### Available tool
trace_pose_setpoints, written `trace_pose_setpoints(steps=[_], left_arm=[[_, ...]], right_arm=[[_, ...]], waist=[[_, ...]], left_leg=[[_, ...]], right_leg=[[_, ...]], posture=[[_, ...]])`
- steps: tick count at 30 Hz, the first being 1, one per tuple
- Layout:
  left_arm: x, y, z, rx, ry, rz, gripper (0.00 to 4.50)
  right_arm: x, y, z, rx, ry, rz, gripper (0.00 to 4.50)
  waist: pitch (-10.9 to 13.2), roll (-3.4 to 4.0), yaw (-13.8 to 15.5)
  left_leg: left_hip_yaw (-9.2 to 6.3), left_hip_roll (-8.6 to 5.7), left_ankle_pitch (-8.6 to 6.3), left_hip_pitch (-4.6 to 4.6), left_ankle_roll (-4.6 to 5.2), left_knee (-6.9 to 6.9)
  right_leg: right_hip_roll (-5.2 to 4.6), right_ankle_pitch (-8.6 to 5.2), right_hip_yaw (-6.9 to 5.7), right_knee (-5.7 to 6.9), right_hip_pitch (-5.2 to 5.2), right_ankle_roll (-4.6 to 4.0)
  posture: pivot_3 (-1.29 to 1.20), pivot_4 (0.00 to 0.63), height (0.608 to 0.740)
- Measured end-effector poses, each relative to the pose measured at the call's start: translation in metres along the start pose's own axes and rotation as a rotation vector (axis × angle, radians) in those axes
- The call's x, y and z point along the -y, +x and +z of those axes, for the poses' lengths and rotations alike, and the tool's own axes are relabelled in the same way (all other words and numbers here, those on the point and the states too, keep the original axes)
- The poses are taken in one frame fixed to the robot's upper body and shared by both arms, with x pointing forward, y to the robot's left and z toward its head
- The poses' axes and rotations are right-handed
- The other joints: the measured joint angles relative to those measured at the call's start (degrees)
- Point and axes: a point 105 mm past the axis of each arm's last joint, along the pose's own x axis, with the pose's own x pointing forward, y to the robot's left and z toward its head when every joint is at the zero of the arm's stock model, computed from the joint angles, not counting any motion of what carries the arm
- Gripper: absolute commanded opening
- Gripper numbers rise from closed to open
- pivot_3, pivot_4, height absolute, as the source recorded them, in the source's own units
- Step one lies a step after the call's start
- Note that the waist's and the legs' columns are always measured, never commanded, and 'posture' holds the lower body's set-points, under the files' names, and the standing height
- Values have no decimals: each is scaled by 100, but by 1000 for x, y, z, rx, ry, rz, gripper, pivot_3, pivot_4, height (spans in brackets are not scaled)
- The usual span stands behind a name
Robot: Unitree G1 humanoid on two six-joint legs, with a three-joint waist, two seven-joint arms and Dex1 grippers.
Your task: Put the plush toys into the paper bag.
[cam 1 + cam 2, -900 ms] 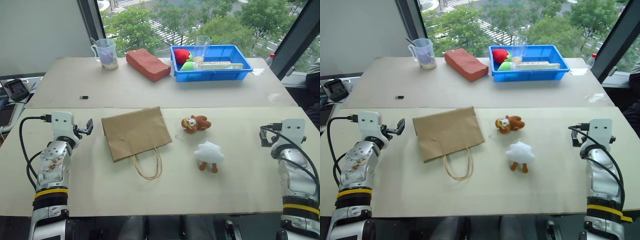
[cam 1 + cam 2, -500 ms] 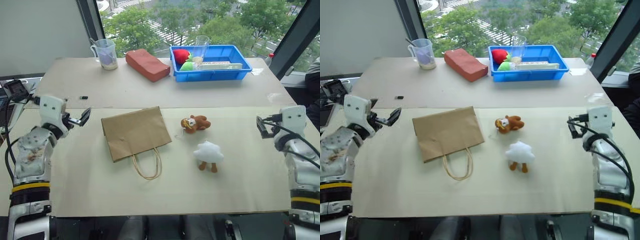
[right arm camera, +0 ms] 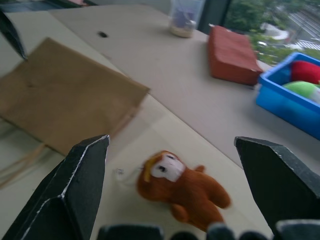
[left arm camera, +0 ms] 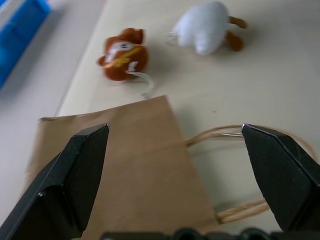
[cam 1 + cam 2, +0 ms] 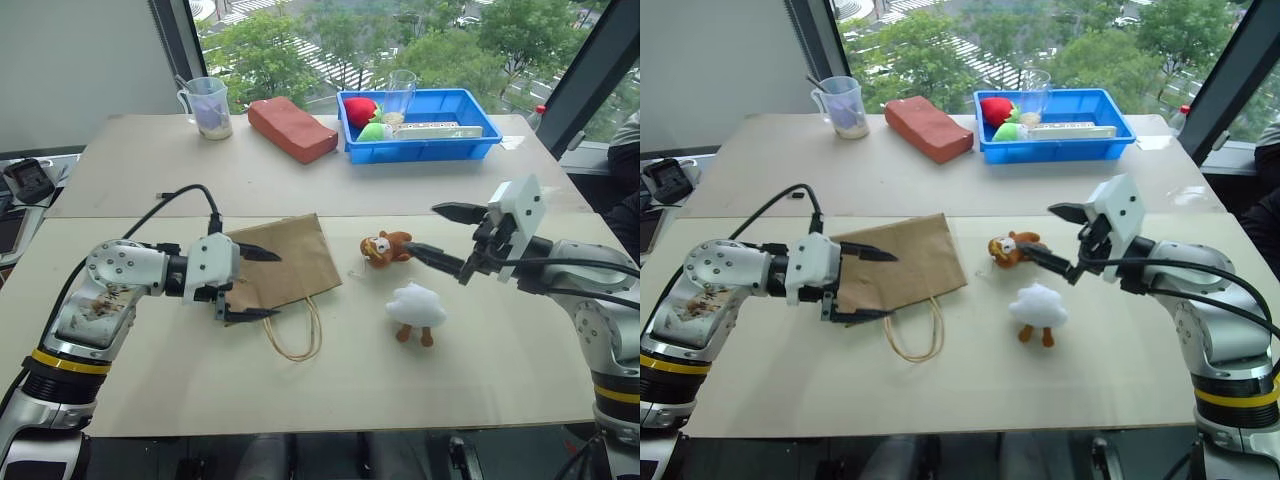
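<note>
Next, my left gripper takes hold of the brown paper bag (image 5: 300, 262) by its loop handle (image 5: 318, 325), which sticks out past the paper, since the bag lies flat.
The brown paper bag (image 5: 300, 262) lies flat at the table's middle, its loop handles (image 5: 295, 335) towards the near edge. My left gripper (image 5: 270, 286) hovers open over the bag's left part, fingers pointing right. To the right of the bag lies the brown plush toy (image 5: 390, 246), and the white plush toy (image 5: 417, 305) with orange feet lies just nearer. My right gripper (image 5: 425, 230) stands open beside the brown toy, to its right and slightly above it, pointing left. Neither gripper holds anything. The right wrist view shows the brown toy (image 3: 180, 187) between the open fingers.
On the far table a blue tray (image 5: 425, 152) holds red and green toys (image 5: 363, 110) and a glass. A reddish brick block (image 5: 292, 128) and a measuring cup (image 5: 208, 106) stand to its left. A black device (image 5: 25, 180) sits at the left edge.
Both arms swung in from the table's sides. The left gripper now hovers over the bag, the right one beside the brown toy. Toys and bag have not moved.
</note>
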Motion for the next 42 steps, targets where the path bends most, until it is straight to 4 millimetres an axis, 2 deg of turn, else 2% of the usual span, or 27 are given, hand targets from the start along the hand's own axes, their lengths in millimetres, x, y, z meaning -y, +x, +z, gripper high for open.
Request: trace_pose_setpoints(steps=[6, 15, 23, 30, 42], left_arm=[[16, 5, -11, -18, 71, -98, 4500], [25, 16, -36, -53, 151, -147, 4500], [22, 28, -42, -45, 173, -144, 4500], [24, 30, -43, -42, 167, -154, 4500], [26, 33, -32, 19, 140, -188, 4500]], right_arm=[[-25, 4, 4, -12, 26, 99, 4450], [-58, -7, 8, -92, 37, 279, 4450], [-59, -5, 11, -82, 35, 278, 4450], [-59, -4, 12, -83, 30, 274, 4450], [-62, -4, 14, -74, 22, 277, 4450]], waist=[[0, 0, 44], [0, -1, 106], [1, -1, 114], [1, -1, 120], [1, -1, 125]], left_leg=[[0, -1, 0, 8, 0, 8], [-2, 0, 0, 7, 0, 9], [-1, -2, -1, 1, 1, 13], [-2, -2, -5, -5, 8, 16], [-6, -3, -23, -12, 34, 14]], right_leg=[[-1, 0, 1, 1, 7, -1], [-1, 0, -2, -2, 8, -1], [-1, 0, -2, 1, 8, 0], [-2, 0, -3, 1, 8, 1], [-2, -7, -11, -3, 7, 11]], posture=[[0, 150, 740], [0, 150, 740], [0, 150, 740], [0, 150, 740], [0, 150, 740]])
